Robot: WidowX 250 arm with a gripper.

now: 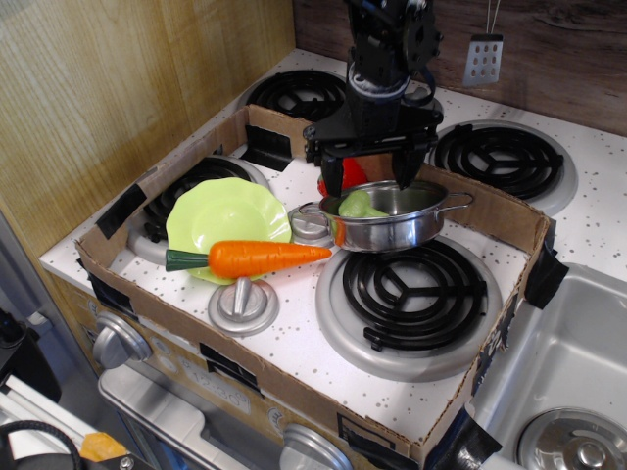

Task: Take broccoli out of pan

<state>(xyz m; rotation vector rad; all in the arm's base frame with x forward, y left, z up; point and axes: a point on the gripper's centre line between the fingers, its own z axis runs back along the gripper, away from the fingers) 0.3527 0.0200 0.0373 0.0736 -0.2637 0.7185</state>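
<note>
I will next take hold of the light-green broccoli by its lumpy body (359,206) with my gripper, so that I can take the broccoli out of the pan (392,227).
The pan (392,227), a small shiny steel pot with two wire loop handles, stands at the back of the front right burner. The light-green broccoli (360,205) lies inside it against the left wall. My gripper (366,174) is open, its two black fingers pointing down just above the pan's back left rim, spread to either side over the broccoli. It holds nothing.
A red pepper (345,174) sits behind the pan, partly hidden by my gripper. An orange carrot (257,258) lies across a light-green scalloped plate (220,215). A low cardboard wall (294,397) rings the stove section. A sink (568,382) is at right.
</note>
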